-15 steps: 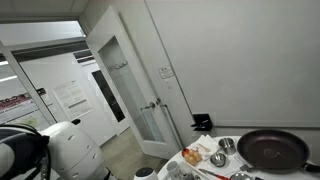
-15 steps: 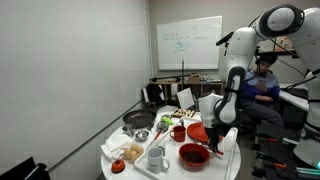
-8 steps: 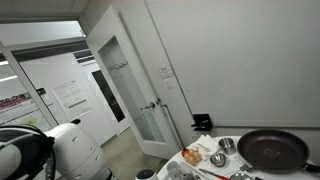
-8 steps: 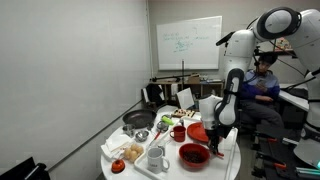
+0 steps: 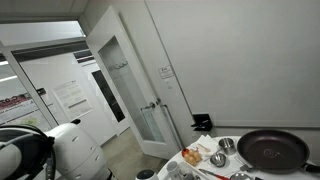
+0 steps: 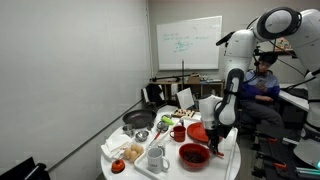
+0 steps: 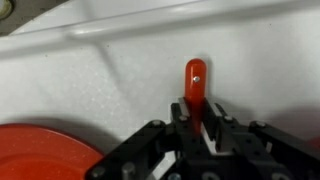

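The red handle's rounded end (image 7: 195,70) meets its shadow on the white tabletop, and the utensil would rest there if released, so my gripper opens next.
In the wrist view my gripper (image 7: 196,112) is shut on the slim red handle (image 7: 195,78) of a utensil, whose rounded end with a small hole sticks out past the fingers. The rest of the utensil is hidden behind the jaws. Below lies the white tabletop (image 7: 110,80), and a red dish (image 7: 40,155) shows at the lower left. In an exterior view the arm (image 6: 228,95) reaches down to the near right edge of the round white table (image 6: 112,145), with the gripper (image 6: 213,143) just above it, next to a red bowl (image 6: 193,154).
The table carries a black frying pan (image 6: 138,120) (image 5: 272,150), a red plate (image 6: 197,131), a red cup (image 6: 178,131), white mugs (image 6: 157,158), small metal bowls and food items. A person (image 6: 262,85) sits behind the arm. A glass door (image 5: 135,90) stands open.
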Controlling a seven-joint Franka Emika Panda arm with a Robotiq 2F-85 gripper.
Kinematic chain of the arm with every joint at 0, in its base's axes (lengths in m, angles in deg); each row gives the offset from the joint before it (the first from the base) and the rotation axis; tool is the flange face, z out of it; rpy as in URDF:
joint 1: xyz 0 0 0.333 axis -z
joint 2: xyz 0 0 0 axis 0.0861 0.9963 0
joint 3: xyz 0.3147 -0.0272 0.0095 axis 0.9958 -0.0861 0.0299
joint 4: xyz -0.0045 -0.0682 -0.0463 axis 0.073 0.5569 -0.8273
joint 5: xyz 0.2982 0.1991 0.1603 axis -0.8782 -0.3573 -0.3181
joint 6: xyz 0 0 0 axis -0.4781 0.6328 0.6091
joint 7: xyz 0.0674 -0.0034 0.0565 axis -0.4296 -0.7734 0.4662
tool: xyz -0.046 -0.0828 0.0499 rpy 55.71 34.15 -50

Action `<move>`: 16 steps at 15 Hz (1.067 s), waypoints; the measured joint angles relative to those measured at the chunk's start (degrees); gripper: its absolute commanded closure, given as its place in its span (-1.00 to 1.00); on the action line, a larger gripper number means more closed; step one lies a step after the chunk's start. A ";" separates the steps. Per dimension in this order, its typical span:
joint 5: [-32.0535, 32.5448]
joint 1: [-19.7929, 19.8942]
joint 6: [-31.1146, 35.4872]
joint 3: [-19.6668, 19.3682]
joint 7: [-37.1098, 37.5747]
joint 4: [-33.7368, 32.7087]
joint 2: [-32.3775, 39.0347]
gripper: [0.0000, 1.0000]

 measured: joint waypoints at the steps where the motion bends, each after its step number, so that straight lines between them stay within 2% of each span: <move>1: 0.00 -0.05 0.00 -0.06 0.00 0.00 0.00 0.61; 6: 0.00 -0.18 0.00 -0.18 0.00 0.00 0.00 0.61; 7: 0.00 -0.19 0.00 -0.18 0.00 0.00 0.00 0.11; 8: 0.00 -0.19 0.00 -0.18 0.00 0.00 0.00 0.09; 11: 0.00 -0.25 0.00 -0.36 0.00 0.00 0.00 -0.34; 12: 0.00 -0.24 0.00 -0.42 0.00 0.00 0.00 0.03; 13: 0.00 -0.25 0.00 -0.48 0.00 0.00 0.00 -0.61; 16: 0.00 -0.52 0.00 -0.86 0.05 0.02 -0.01 -1.00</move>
